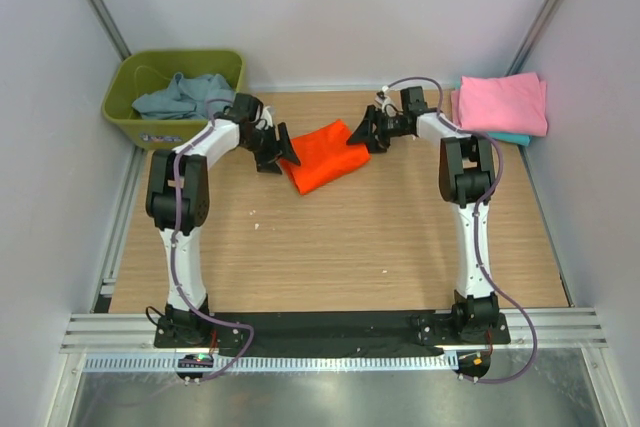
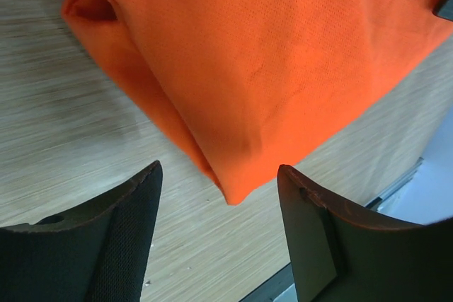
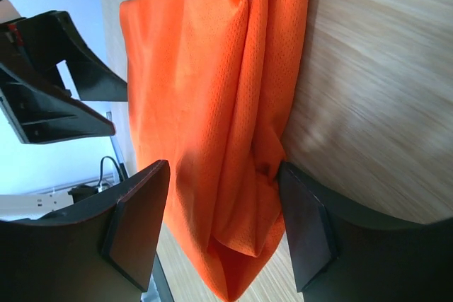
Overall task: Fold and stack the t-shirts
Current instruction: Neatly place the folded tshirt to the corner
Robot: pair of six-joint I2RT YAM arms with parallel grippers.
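Observation:
The right gripper grabs the orange t-shirt next by its bunched edge nearest the pink one, which leaves its folded body free to stack.
A folded bright orange t-shirt (image 1: 322,155) lies on the wooden table at the back middle. My left gripper (image 1: 283,150) is open at its left end; in the left wrist view the shirt's corner (image 2: 233,189) points into the gap between the fingers without touching them. My right gripper (image 1: 361,134) is open at the shirt's right end, and the bunched edge (image 3: 248,210) lies between its fingers, touching the right one. A folded pink t-shirt (image 1: 503,103) rests on a teal one (image 1: 512,138) at the back right. A dusty blue-grey shirt (image 1: 182,95) lies crumpled in the tub.
An olive-green plastic tub (image 1: 125,97) stands on the table's back left corner. Grey walls close in on both sides and behind. The left gripper's fingers (image 3: 64,61) show in the right wrist view beyond the orange shirt.

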